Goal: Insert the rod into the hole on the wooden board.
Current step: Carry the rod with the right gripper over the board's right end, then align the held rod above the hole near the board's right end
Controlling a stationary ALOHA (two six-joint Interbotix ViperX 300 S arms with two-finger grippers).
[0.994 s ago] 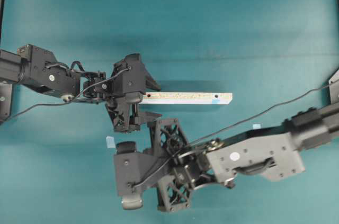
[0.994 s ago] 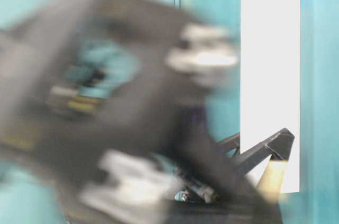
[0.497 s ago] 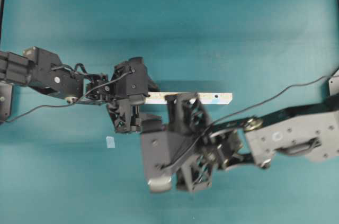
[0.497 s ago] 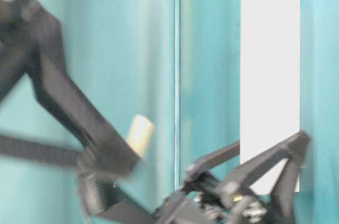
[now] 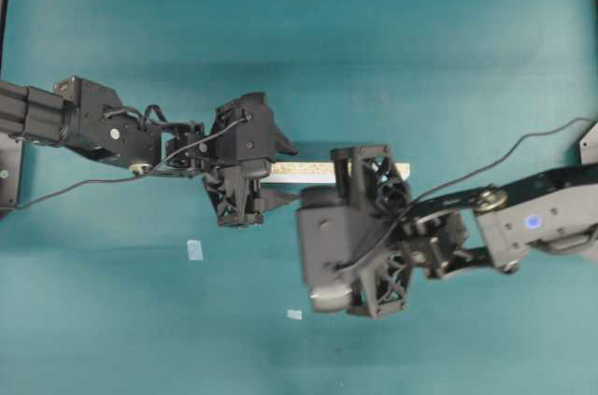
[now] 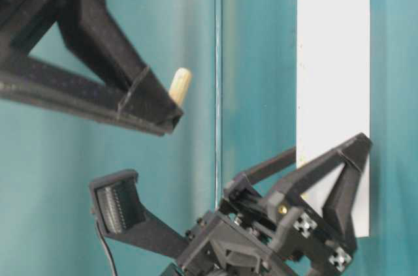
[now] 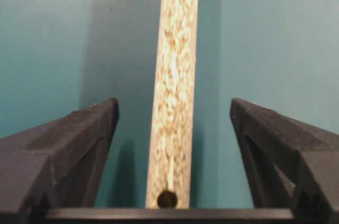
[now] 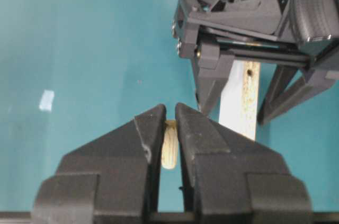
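Observation:
The robot's right arm hangs over the wooden board's middle and blue-ringed end, so the left gripper should next grab the board by its plain-hole end (image 5: pixel 279 170).
The wooden board (image 5: pixel 308 171) stands on its long edge, level across the mat. My left gripper (image 5: pixel 280 173) is open and straddles the board's left end. In the left wrist view the speckled board (image 7: pixel 175 75) runs between the two fingers without touching either, with a plain dark hole (image 7: pixel 167 199) at its near end. My right gripper (image 8: pixel 169 123) is shut on the rod (image 8: pixel 169 150), a short cream peg held roughly level just beside the board (image 8: pixel 241 107). The rod (image 6: pixel 179 85) sticks out past the fingertip. The blue-ringed hole is hidden under the right arm.
The right arm's fingers cover part of the board's right half from above. Pale-blue tape squares (image 5: pixel 194 249) (image 5: pixel 294 314) lie on the teal mat in front of the board. A cable (image 5: pixel 523 148) trails to the right edge.
The right arm has carried the rod up and to the right, bringing it closer to the board but still just in front of it, near its middle. The left gripper has slid right along the board, jaws narrowing slightly.

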